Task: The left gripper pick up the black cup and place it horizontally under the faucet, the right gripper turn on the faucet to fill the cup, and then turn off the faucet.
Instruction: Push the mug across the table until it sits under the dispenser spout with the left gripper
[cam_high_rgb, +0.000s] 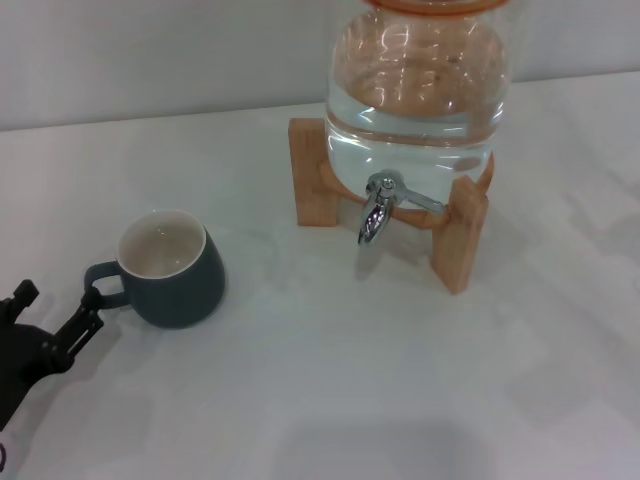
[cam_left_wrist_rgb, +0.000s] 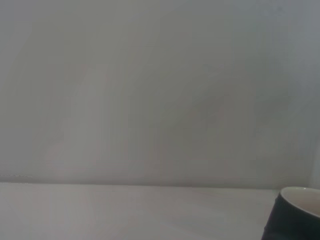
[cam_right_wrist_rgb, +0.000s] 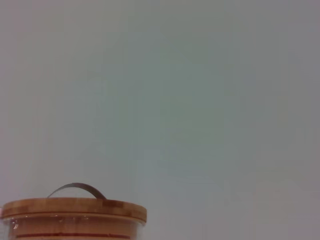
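The loop of the black cup's handle is still beyond my fingers, which straddle white tabletop, so my left gripper needs to move toward it before closing.
The black cup stands upright on the white table, cream inside showing, its loop handle turned toward the table's left edge. My left gripper sits low at the left, open, with one finger just at the handle and nothing held. In the left wrist view only the cup's rim shows in a corner. The chrome faucet points down from the clear glass jar, well to the right of the cup. My right gripper is out of view.
The jar holds water and rests on a wooden stand. The right wrist view shows its wooden lid with a metal handle. White table spreads between the cup and the stand.
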